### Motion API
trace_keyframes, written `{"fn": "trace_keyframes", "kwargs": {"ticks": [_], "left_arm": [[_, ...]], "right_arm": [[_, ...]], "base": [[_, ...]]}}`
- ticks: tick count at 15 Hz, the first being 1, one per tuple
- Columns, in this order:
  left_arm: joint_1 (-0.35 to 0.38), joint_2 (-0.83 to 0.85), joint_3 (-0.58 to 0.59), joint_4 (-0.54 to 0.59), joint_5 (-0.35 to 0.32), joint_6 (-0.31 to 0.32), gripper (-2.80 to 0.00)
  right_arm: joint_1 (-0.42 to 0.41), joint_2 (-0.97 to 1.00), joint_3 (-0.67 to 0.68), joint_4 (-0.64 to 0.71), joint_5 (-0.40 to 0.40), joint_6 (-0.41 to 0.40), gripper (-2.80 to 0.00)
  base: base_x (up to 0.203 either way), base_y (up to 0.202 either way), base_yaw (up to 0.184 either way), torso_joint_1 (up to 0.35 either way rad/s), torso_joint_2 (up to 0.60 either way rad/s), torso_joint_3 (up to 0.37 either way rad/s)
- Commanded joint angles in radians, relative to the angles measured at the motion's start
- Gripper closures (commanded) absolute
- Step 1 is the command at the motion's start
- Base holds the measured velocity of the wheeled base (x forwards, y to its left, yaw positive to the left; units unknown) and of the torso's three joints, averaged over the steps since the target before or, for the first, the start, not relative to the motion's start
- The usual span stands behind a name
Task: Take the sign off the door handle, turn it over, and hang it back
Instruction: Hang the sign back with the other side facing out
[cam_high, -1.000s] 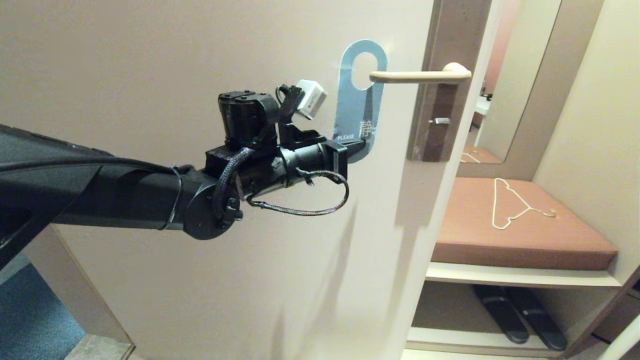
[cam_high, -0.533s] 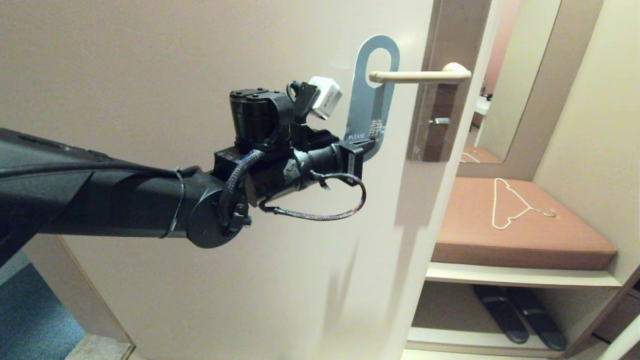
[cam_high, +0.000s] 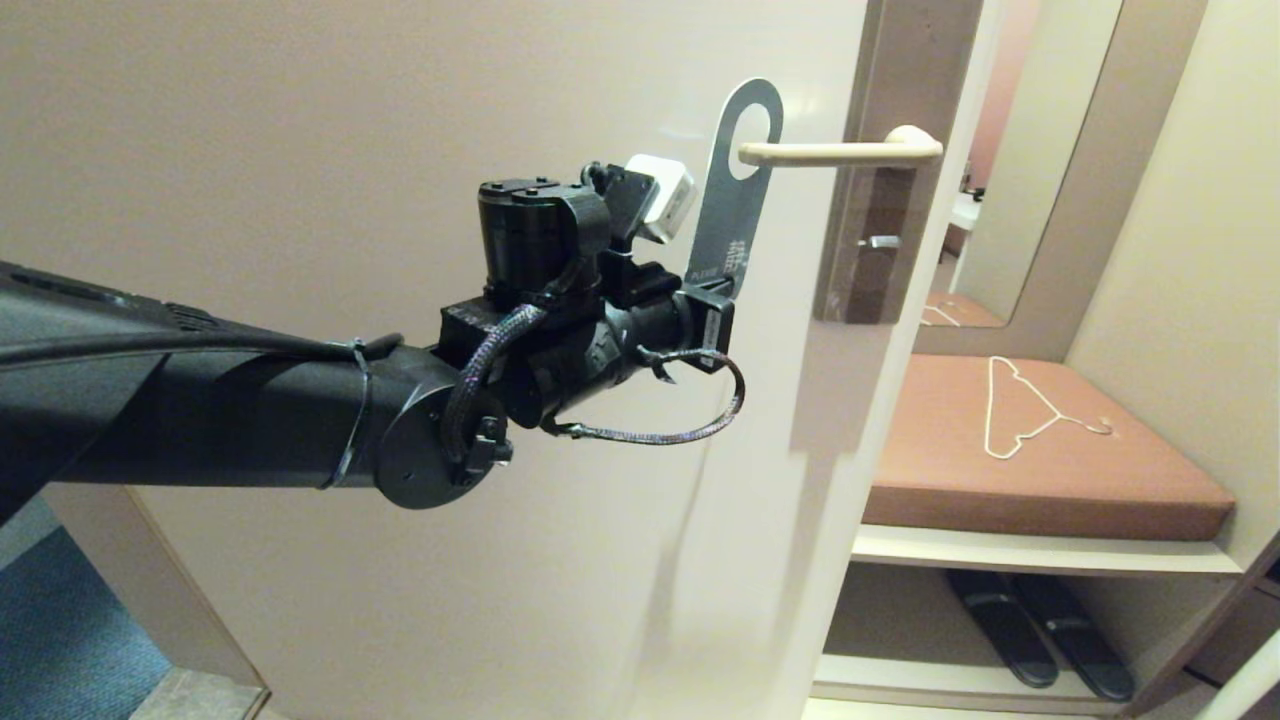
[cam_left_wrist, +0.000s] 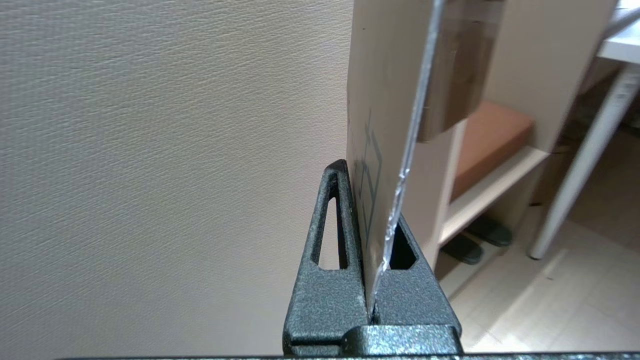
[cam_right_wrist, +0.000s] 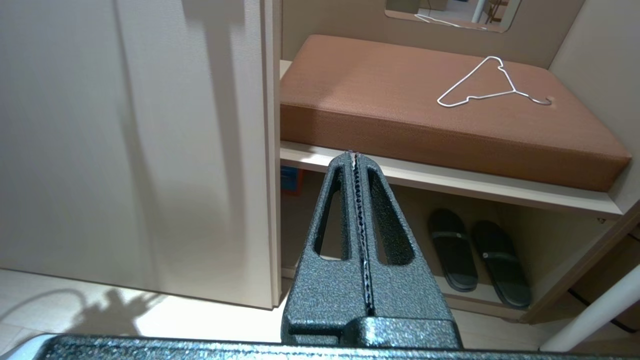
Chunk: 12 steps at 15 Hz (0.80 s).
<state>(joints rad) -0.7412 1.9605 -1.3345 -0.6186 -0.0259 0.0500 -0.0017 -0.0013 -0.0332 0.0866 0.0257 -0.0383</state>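
Observation:
The sign moves toward the plate next, before my left gripper releases it: the door handle's tip (cam_high: 747, 154) stops inside the hole (cam_high: 752, 126), short of its far rim.
The sign (cam_high: 732, 215) is a flat card with a rounded top and a hole; its blue-grey side with "PLEASE" faces me. My left gripper (cam_high: 712, 300) is shut on its bottom end, holding it upright and turned nearly edge-on. The tip of the cream door handle (cam_high: 840, 152) sits in the hole. In the left wrist view the card (cam_left_wrist: 380, 165) stands clamped between my fingers (cam_left_wrist: 332, 280), edge toward the camera. My right gripper (cam_right_wrist: 356, 165) is shut and empty, low by the door's edge, out of the head view.
The pale door (cam_high: 400, 120) fills the left. The handle's brownish plate (cam_high: 880, 220) is on its right edge. Beyond it a brown cushion (cam_high: 1040, 460) carries a white wire clothes hanger (cam_high: 1020, 410). Black slippers (cam_high: 1040, 625) lie on the shelf below.
My left gripper has turned with the sign. The sign's hole has slid onto the handle's tip, and the card has turned more edge-on.

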Motion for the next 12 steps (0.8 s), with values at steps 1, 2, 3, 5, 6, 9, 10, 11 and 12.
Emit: {"fn": "trace_keyframes", "kwargs": {"ticks": [1,2,3,5,6,9,10,11,12], "left_arm": [[-0.018,-0.013,0.0,0.004,0.02,0.003,0.0],[-0.028,-0.02,0.0,0.019,0.035,0.004,0.0],[-0.037,-0.022,0.0,0.023,0.049,0.005,0.0],[-0.054,-0.024,0.0,0.026,0.085,0.015,0.0],[-0.063,-0.025,0.0,0.026,0.099,0.016,0.0],[-0.098,-0.022,0.0,0.028,0.149,0.016,0.0],[-0.105,-0.022,0.0,0.033,0.156,0.016,0.0],[-0.114,-0.02,-0.001,0.037,0.158,0.016,0.0],[-0.118,-0.018,-0.002,0.039,0.158,0.016,0.0]], "right_arm": [[0.0,0.001,-0.001,0.001,0.0,0.0,0.0],[0.0,0.001,-0.001,0.001,0.0,0.0,0.0],[0.0,0.001,0.0,0.001,0.0,0.0,0.0],[-0.001,0.001,0.0,0.001,0.0,0.0,0.0],[0.0,0.001,0.0,0.001,0.0,0.0,0.0],[-0.001,0.001,-0.001,0.001,0.0,-0.001,0.0],[-0.001,0.001,0.0,0.001,0.0,-0.001,0.0],[0.0,0.001,0.0,0.001,0.0,0.0,0.0],[0.0,0.001,-0.001,0.001,0.0,0.0,0.0]], "base": [[0.0,0.0,0.0,0.0,0.0,0.0],[0.0,0.0,0.0,0.0,0.0,0.0],[0.0,0.0,0.0,0.0,0.0,0.0],[0.0,0.0,0.0,0.0,0.0,0.0],[0.0,0.0,0.0,0.0,0.0,0.0],[0.0,0.0,0.0,0.0,0.0,0.0],[0.0,0.0,0.0,0.0,0.0,0.0],[0.0,0.0,0.0,0.0,0.0,0.0],[0.0,0.0,0.0,0.0,0.0,0.0]]}}
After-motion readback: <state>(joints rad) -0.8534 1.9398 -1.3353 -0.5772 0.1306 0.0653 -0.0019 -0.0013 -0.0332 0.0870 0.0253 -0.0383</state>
